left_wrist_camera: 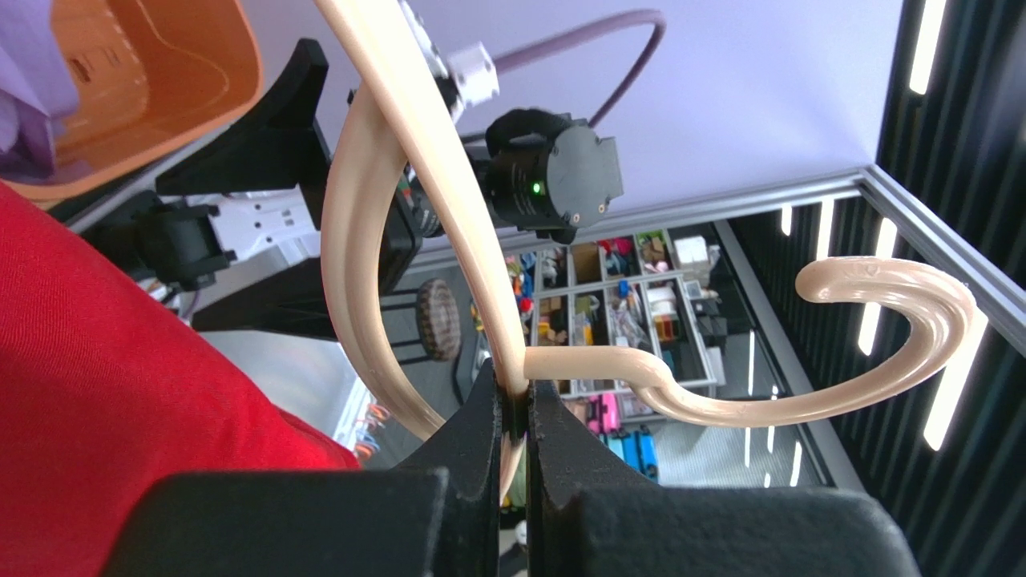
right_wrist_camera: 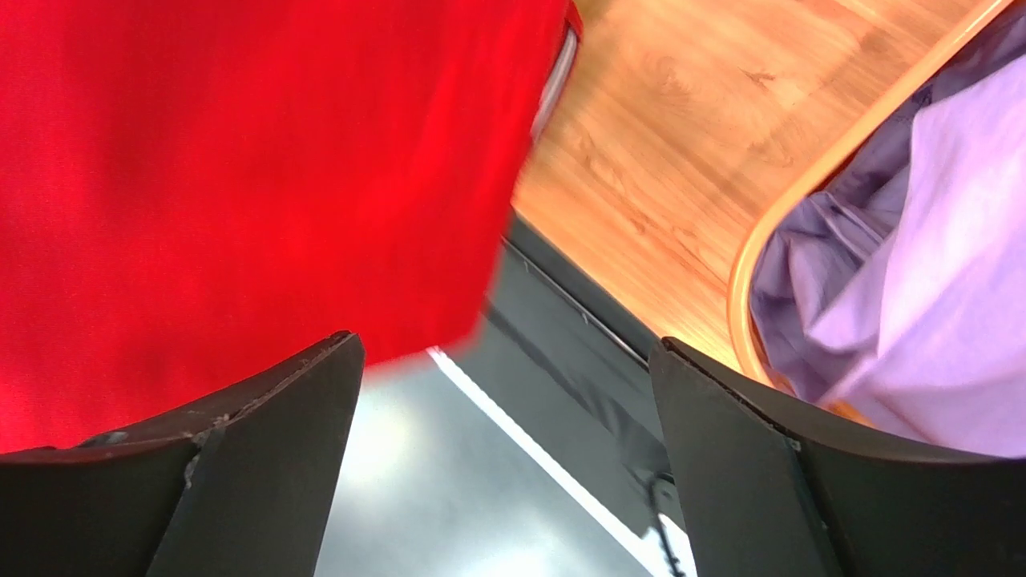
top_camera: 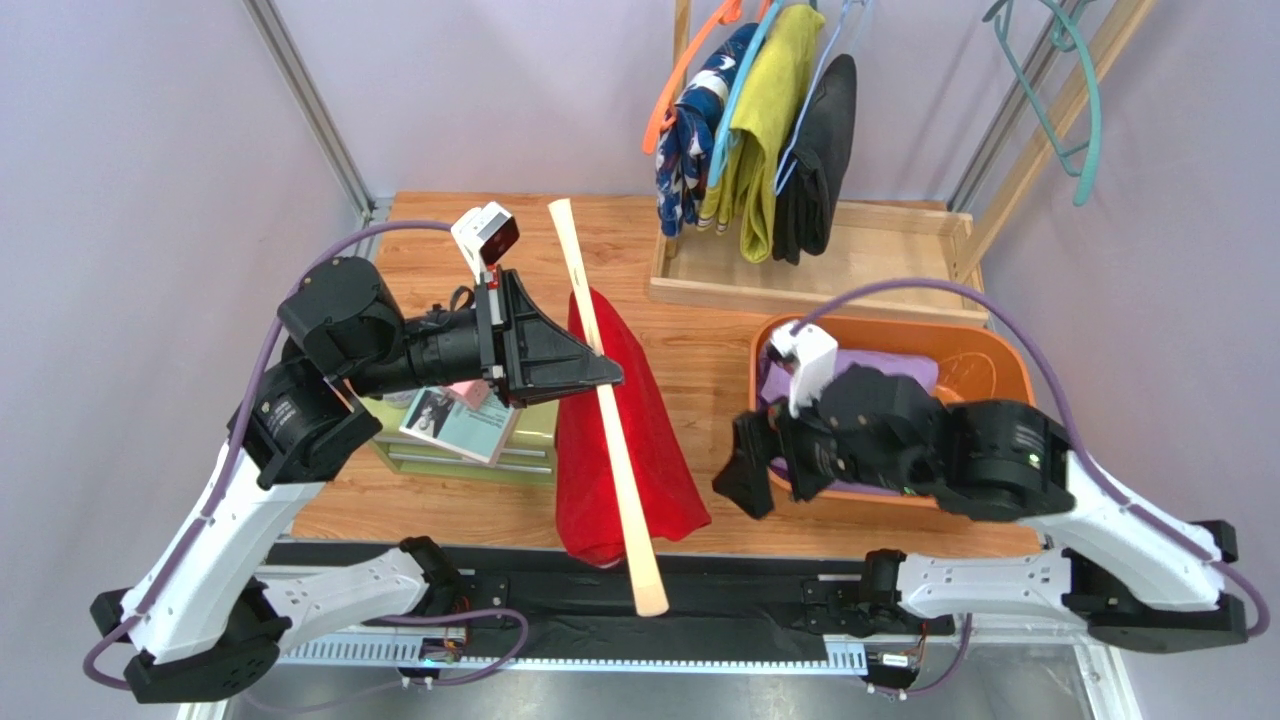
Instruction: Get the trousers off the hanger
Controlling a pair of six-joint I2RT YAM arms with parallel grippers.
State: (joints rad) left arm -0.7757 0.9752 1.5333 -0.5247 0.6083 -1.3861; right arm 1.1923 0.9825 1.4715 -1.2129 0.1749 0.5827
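I will grab the red trousers with my right gripper by the hanging edge that faces it to take them off, and the cream hanger [top_camera: 606, 405] will stay held in my left gripper.
My left gripper [top_camera: 601, 365] is shut on the neck of a cream hanger [top_camera: 606, 405], held above the table; the grip also shows in the left wrist view [left_wrist_camera: 526, 403]. Bright red trousers [top_camera: 619, 435] hang over the hanger's bar and show in the left wrist view [left_wrist_camera: 108, 373] and the right wrist view [right_wrist_camera: 253, 168]. My right gripper [top_camera: 747, 477] is open and empty, just right of the red trousers' lower edge. Lilac trousers [top_camera: 887, 375] lie in the orange basket [top_camera: 992, 348]. Navy patterned [top_camera: 694, 128], yellow-green [top_camera: 766, 120] and black trousers [top_camera: 819, 158] hang on hangers at the back.
A wooden tray [top_camera: 902, 248] stands under the rack of hanging clothes at the back. A green box with booklets [top_camera: 458, 435] lies below my left arm. A teal hanger [top_camera: 1074, 105] hangs at the back right. The table's front edge has a black strip [top_camera: 721, 600].
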